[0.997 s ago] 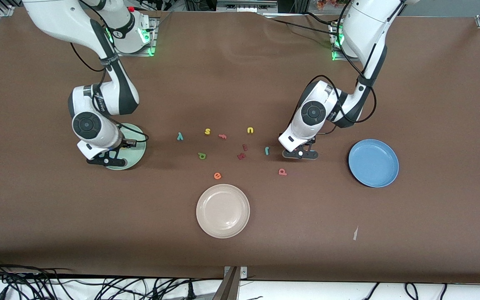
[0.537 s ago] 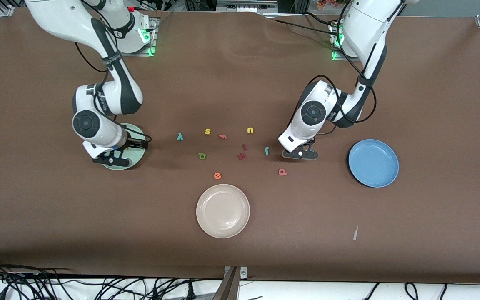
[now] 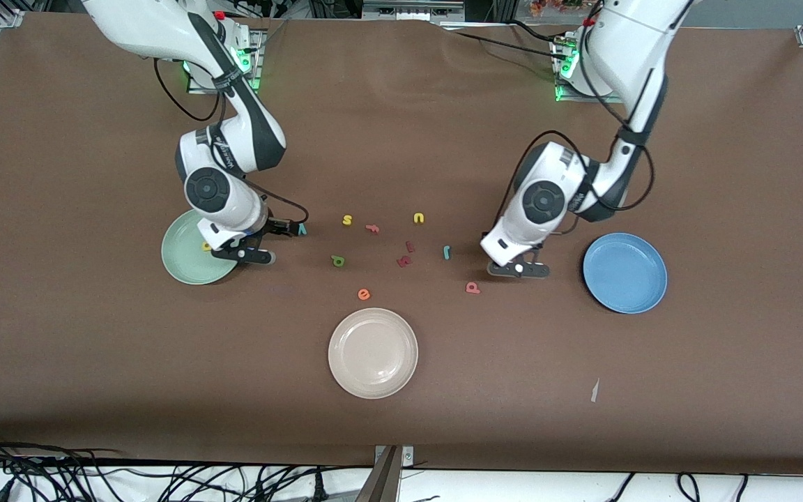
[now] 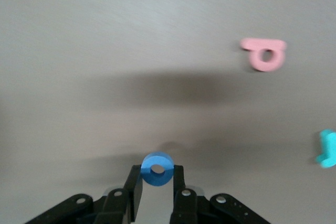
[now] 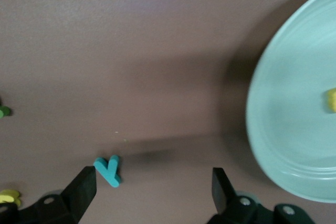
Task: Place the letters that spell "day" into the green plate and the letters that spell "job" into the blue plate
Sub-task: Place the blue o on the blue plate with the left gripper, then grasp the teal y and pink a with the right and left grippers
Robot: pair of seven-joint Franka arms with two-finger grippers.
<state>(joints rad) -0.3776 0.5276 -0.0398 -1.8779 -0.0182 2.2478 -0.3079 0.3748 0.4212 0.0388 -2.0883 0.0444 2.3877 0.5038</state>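
The right gripper grips the light-blue "y" by its stem below the fork (image 5: 113,179) next. The "y" goes toward spelling "day" in the green plate (image 5: 294,103).
My left gripper (image 3: 518,269) is shut on the blue "o" (image 4: 157,170), low over the table between the salmon "b" (image 3: 472,286) and the blue plate (image 3: 624,273). The teal "j" (image 3: 447,252) lies beside the "b" (image 4: 264,55). My right gripper (image 3: 251,256) stands open and holds nothing, over the table between the green plate (image 3: 185,256) and the light-blue "y" (image 5: 108,170). The "y" lies close to one of its fingers. The yellow "d" (image 3: 206,245) lies in the green plate. The dark green "a" (image 3: 337,261) lies on the table near the middle.
A cream plate (image 3: 372,353) sits nearest the front camera, with an orange "e" (image 3: 364,294) just past it. A yellow "s" (image 3: 347,219), an orange letter (image 3: 372,227), a yellow "u" (image 3: 419,218) and dark red pieces (image 3: 405,259) lie among the letters.
My right gripper opened over the green plate, left the yellow "d" in it and moved toward the "y". My left gripper shifted toward the blue plate with the "o" in it.
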